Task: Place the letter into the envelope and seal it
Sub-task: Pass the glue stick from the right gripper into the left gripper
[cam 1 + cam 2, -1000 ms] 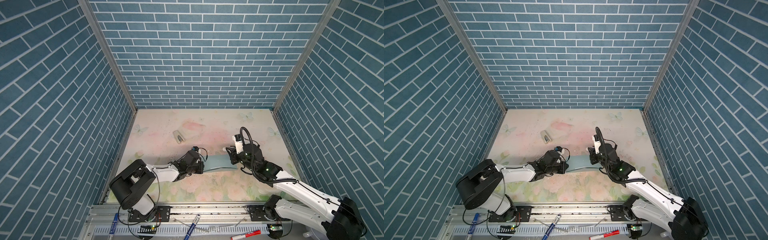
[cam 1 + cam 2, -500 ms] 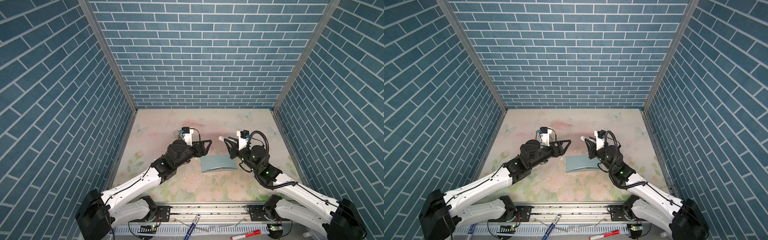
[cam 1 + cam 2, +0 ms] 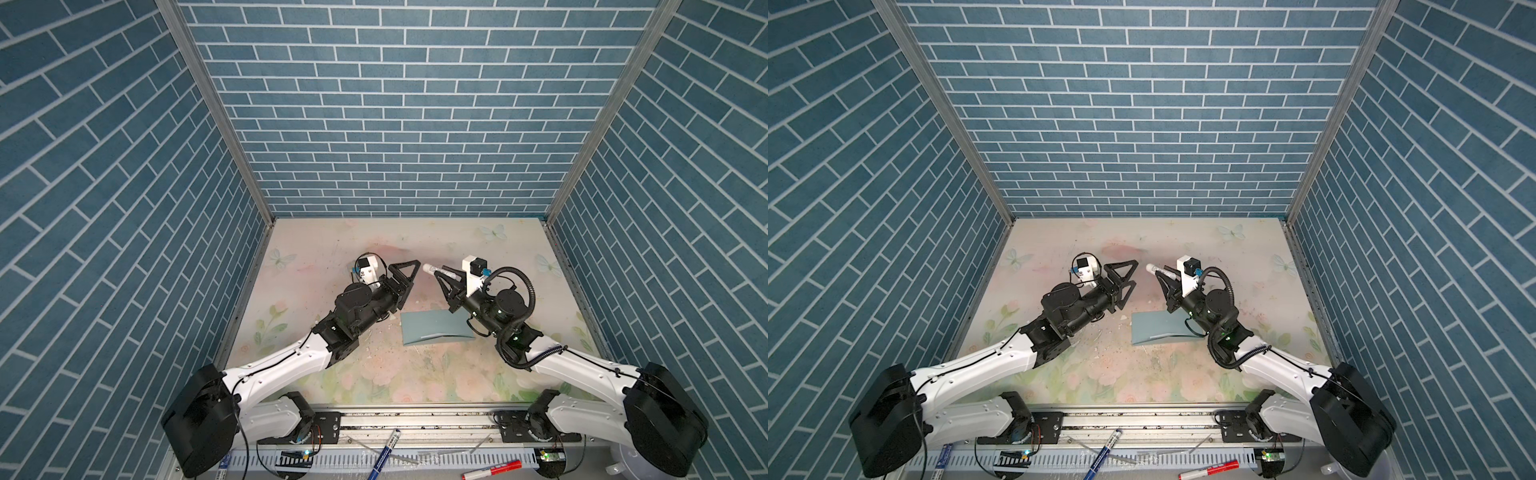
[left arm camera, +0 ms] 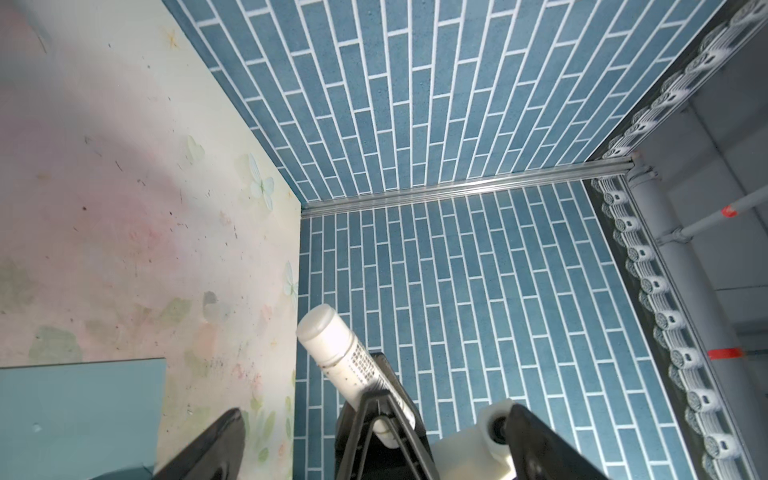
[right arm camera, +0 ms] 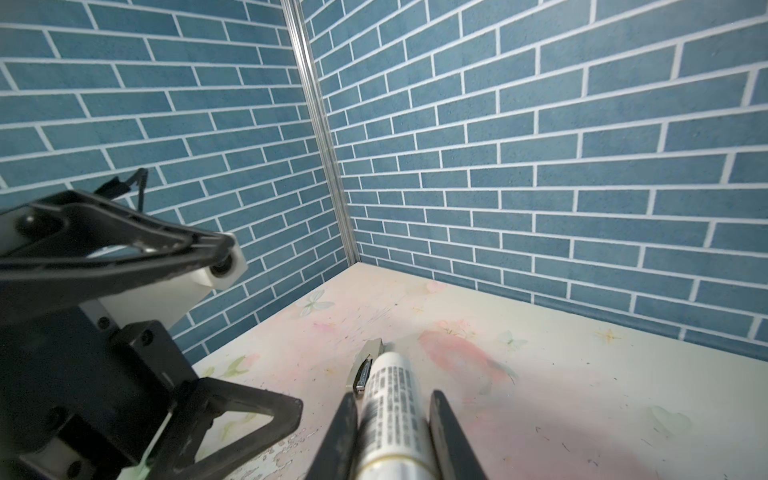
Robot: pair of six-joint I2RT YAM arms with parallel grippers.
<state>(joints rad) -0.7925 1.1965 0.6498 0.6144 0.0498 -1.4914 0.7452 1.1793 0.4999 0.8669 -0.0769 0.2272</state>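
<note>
The robot should next grab the white glue stick [image 3: 436, 271] by its protruding loose end with its left gripper, so that the right gripper is free to seal the envelope.
The teal envelope [image 3: 432, 328] [image 3: 1160, 328] lies on the flowered table, slightly bowed, with a pale line along its front part; one end shows in the left wrist view [image 4: 79, 411]. The letter is hidden. My left gripper [image 3: 411, 278] [image 3: 1133, 275] [image 4: 374, 413] hangs above the table behind the envelope's left end, open and empty. Facing it, my right gripper [image 3: 446, 274] [image 3: 1169, 276] [image 5: 392, 399] is shut on a white glue stick [image 3: 436, 271] [image 4: 345, 357] [image 5: 390, 395] that points at the left gripper. Neither gripper touches the envelope.
In the right wrist view a small metal clip [image 5: 368, 365] lies on the table beyond the stick's tip. Blue brick walls close in three sides. Pens [image 3: 384, 455] and a red marker [image 3: 492, 475] lie on the front rail.
The left gripper let go at the envelope's left end, opened wide and rose up and back. The right gripper also rose off the envelope, still holding the stick. The envelope stayed on the table.
</note>
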